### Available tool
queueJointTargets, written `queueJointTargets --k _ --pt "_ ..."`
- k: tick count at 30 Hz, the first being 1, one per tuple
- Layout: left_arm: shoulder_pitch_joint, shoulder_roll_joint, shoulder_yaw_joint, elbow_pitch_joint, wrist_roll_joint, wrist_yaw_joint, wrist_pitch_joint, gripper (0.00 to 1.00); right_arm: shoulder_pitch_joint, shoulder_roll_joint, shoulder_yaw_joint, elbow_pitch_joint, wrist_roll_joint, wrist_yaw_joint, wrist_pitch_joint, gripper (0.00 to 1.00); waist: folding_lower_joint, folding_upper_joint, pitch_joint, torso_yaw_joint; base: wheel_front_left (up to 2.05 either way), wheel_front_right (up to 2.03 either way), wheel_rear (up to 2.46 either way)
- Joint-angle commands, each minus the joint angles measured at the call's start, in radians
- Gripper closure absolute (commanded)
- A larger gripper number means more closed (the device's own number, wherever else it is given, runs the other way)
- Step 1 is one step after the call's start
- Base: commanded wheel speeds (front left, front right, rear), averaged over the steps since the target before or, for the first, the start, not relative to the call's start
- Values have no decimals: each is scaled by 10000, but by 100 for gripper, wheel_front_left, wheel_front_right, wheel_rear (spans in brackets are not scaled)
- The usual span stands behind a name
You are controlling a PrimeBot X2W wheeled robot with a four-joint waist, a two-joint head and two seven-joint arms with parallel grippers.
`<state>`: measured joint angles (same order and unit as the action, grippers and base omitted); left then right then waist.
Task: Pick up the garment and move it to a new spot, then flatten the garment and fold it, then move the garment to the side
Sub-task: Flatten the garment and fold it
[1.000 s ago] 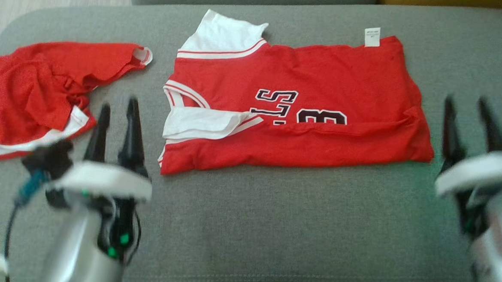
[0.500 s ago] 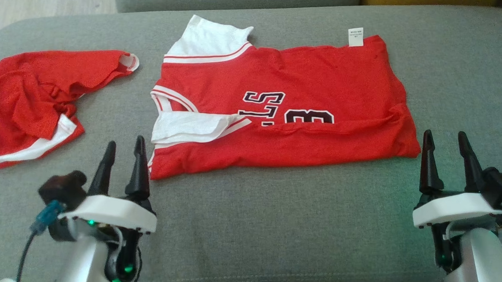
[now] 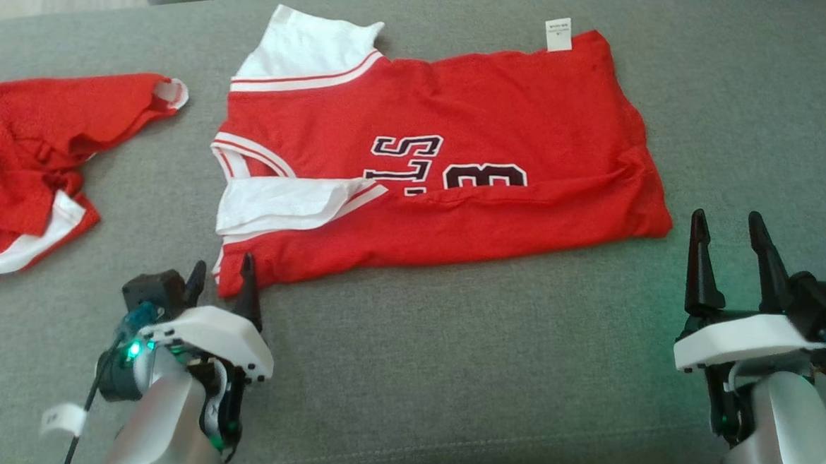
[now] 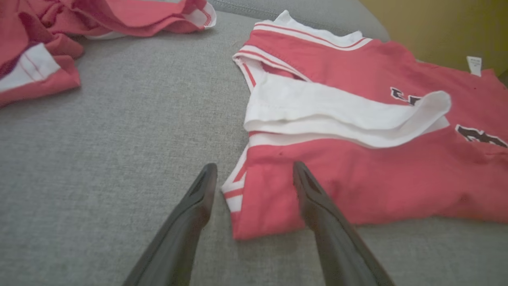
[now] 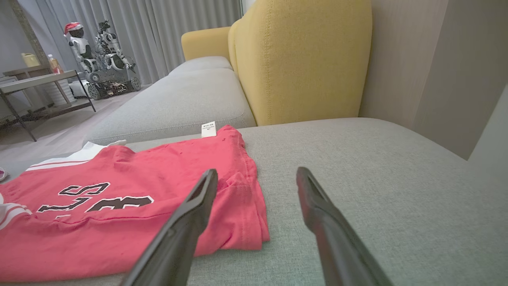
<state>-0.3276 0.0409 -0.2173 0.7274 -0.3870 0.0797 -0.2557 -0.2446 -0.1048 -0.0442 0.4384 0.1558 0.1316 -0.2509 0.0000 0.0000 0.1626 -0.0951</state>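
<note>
My left gripper grips the jersey by its white sleeve's open-end corner [image 3: 282,9] next, to fold the spread jersey over the jersey's black lettering [image 3: 407,157].
A red jersey [image 3: 446,142] with white sleeves and black lettering lies spread on the grey sofa cushion [image 3: 448,375], its near long edge folded over. My left gripper [image 3: 221,278] stands open at the jersey's near left corner [image 4: 258,202], one finger on each side of that corner. To the right, my right gripper [image 3: 727,241] is open and empty, just off the jersey's near right corner [image 5: 250,226].
A second red garment [image 3: 28,162] lies crumpled at the left of the cushion. Behind the cushion stand a yellow sofa back [image 5: 301,59] and another grey cushion [image 5: 174,103]. A low table [image 5: 39,87] and a toy robot [image 5: 103,59] stand on the floor beyond.
Both grippers have dropped toward the near edge of the view. The left one now straddles the jersey's near left corner. The camera has shifted, sliding the whole picture left.
</note>
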Motion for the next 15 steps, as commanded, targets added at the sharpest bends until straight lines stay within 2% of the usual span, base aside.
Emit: queueJointTargets --k 1,10,11,12,15 --pt "-461 110 295 57 125 100 -60 0 -379 35 198 -341 -66 -9 -108 0 0 0 69 -83 0 0 0" --pt "-1303 185 -95 2088 396 24 111 0 -474 81 190 -343 -88 -9 -108 0 0 0 176 -251 0 0 0" --pt "-1368 183 -155 2254 404 -52 144 46 -471 82 178 -327 -97 -9 -108 0 0 0 172 -244 0 0 0" --pt "-1427 179 -238 2389 424 -156 161 100 -465 74 160 -303 -105 -9 -108 0 0 0 168 -226 0 0 0" --pt "-1528 167 -358 2548 431 -323 137 100 -459 52 90 -170 -115 -9 -104 0 0 0 137 -162 0 0 0"
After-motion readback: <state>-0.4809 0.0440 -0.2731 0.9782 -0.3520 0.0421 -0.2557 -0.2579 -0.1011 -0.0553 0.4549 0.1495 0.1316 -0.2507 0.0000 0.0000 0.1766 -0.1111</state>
